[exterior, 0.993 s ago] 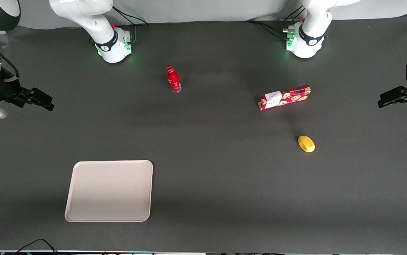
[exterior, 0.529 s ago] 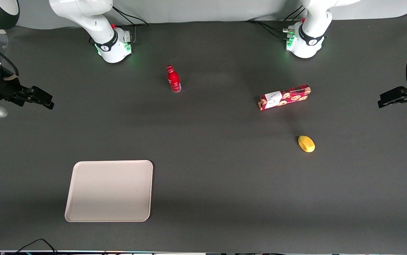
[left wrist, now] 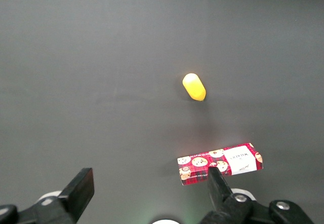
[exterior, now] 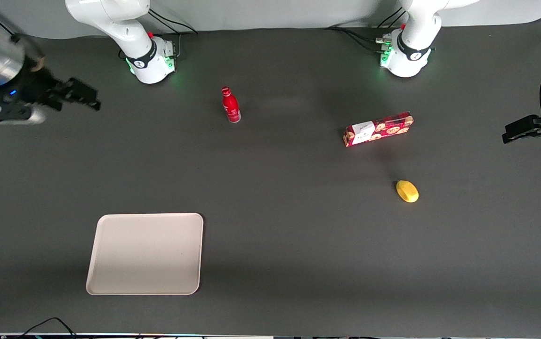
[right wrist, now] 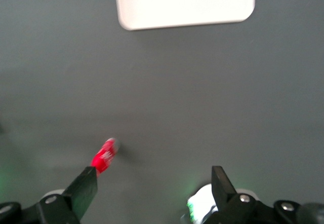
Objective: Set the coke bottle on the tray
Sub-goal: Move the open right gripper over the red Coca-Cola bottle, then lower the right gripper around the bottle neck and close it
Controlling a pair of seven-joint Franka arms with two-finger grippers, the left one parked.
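Note:
The coke bottle needs to be placed on the tray (exterior: 145, 253), so my right gripper needs to grab it next by its red end with the cap (exterior: 226, 91).
The coke bottle (exterior: 230, 105) is small, red, with a red cap, and stands upright on the dark table near the working arm's base. It also shows in the right wrist view (right wrist: 105, 156). The beige tray (exterior: 145, 253) lies flat nearer the front camera than the bottle; it shows in the right wrist view too (right wrist: 185, 3). My right gripper (exterior: 82, 97) hangs in the air toward the working arm's end of the table, well apart from the bottle. Its fingers (right wrist: 86, 186) are spread wide and hold nothing.
A long red cookie box (exterior: 378, 129) and a yellow lemon-shaped object (exterior: 407, 191) lie toward the parked arm's end of the table. The two arm bases (exterior: 150, 59) stand at the table's back edge.
My right gripper has risen and moved away from the front camera and a little toward the bottle. The bottle and tray have not moved.

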